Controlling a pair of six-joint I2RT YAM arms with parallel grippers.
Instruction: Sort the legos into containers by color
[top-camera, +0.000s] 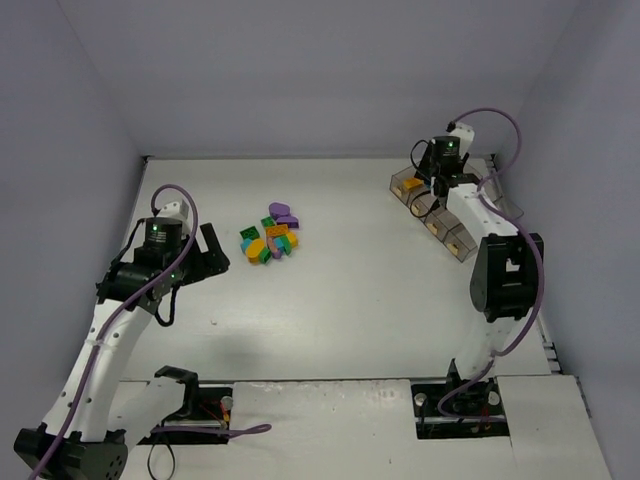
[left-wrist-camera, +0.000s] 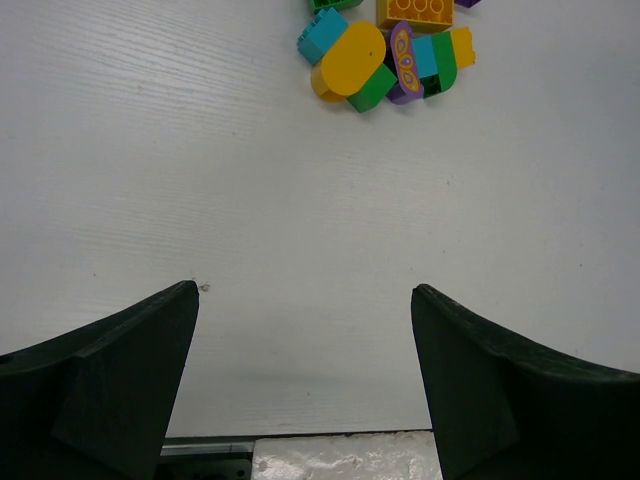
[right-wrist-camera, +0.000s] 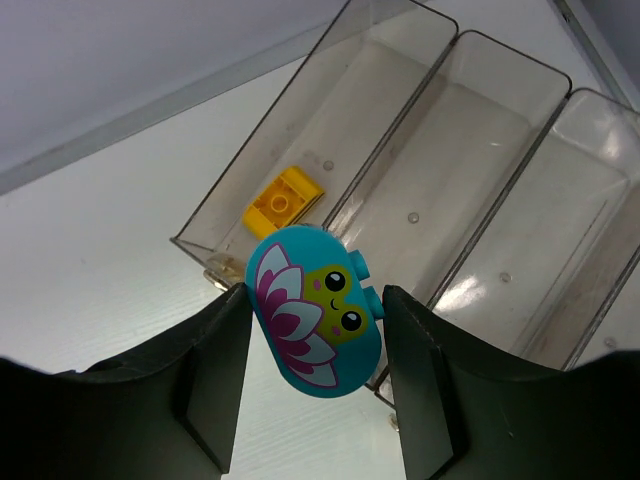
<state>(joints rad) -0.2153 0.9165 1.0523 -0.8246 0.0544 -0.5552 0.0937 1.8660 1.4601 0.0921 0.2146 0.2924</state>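
Observation:
The teal brick would drop short of the second bin, onto the bin's side, so my right gripper should move it about 8 cm down and about 5 cm to the right before release.
The legos (top-camera: 272, 236) lie in a tight pile left of the table's middle: yellow, green, purple, orange and teal bricks. The pile also shows at the top of the left wrist view (left-wrist-camera: 385, 50). My left gripper (top-camera: 210, 250) is open and empty just left of the pile, high over the table (left-wrist-camera: 305, 290). My right gripper (right-wrist-camera: 315, 340) is shut on a teal oval brick (right-wrist-camera: 315, 315) printed with a flower and a face. It holds the brick above the near end of the containers (top-camera: 446, 218), over the wall between the first two bins. One yellow brick (right-wrist-camera: 283, 203) lies in the first bin.
The containers' bins run side by side in the right wrist view; the second bin (right-wrist-camera: 450, 170) and third bin (right-wrist-camera: 590, 220) show bare floors. Grey walls close in the table at the back and sides. The arm bases stand at the near edge.

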